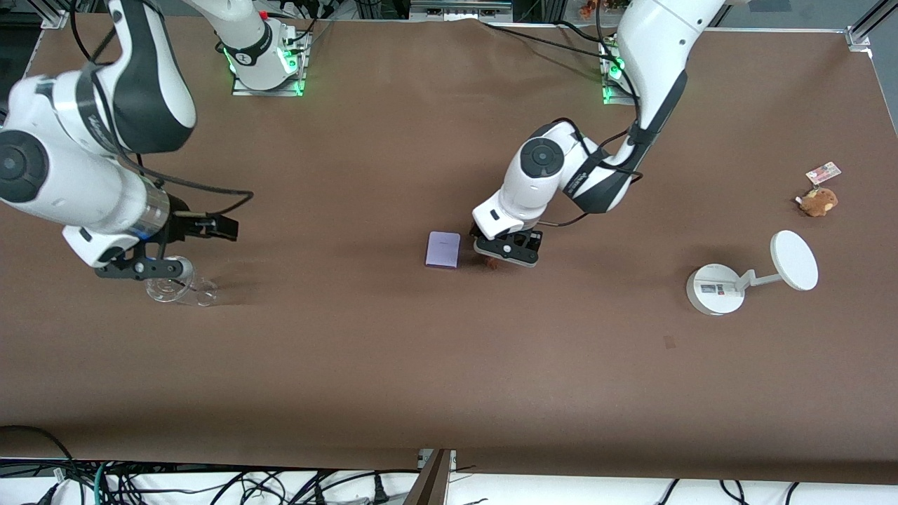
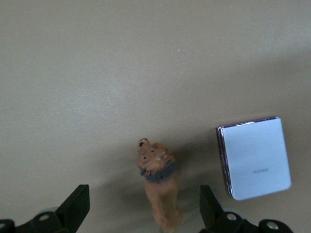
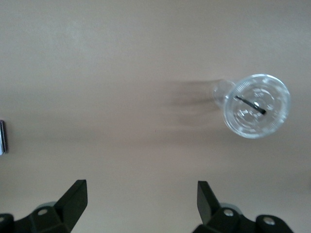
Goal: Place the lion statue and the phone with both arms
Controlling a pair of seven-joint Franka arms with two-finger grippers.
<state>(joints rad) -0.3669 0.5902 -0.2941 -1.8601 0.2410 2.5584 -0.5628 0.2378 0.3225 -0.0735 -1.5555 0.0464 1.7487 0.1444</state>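
My left gripper picks up the lion statue by its body just below the dark mane [image 2: 163, 196] next, in order to place it.
The lion statue [image 2: 158, 187] is a small reddish-brown figurine with a darker mane, on the table at mid-table. It barely shows under the left hand in the front view [image 1: 490, 263]. My left gripper [image 2: 144, 206] is open, low over the lion, with one finger on each side and neither touching it; it also shows in the front view [image 1: 499, 256]. The pale lavender phone [image 1: 443, 250] lies flat beside the lion, toward the right arm's end, and shows in the left wrist view [image 2: 255, 158]. My right gripper [image 3: 142, 199] is open and empty, high over the table [image 1: 144, 266].
A clear glass object [image 1: 179, 287] lies beside my right gripper and shows in the right wrist view [image 3: 256, 106]. A white round-based stand [image 1: 751, 277], a tan-orange plush toy [image 1: 819, 201] and a small card [image 1: 823, 172] sit toward the left arm's end.
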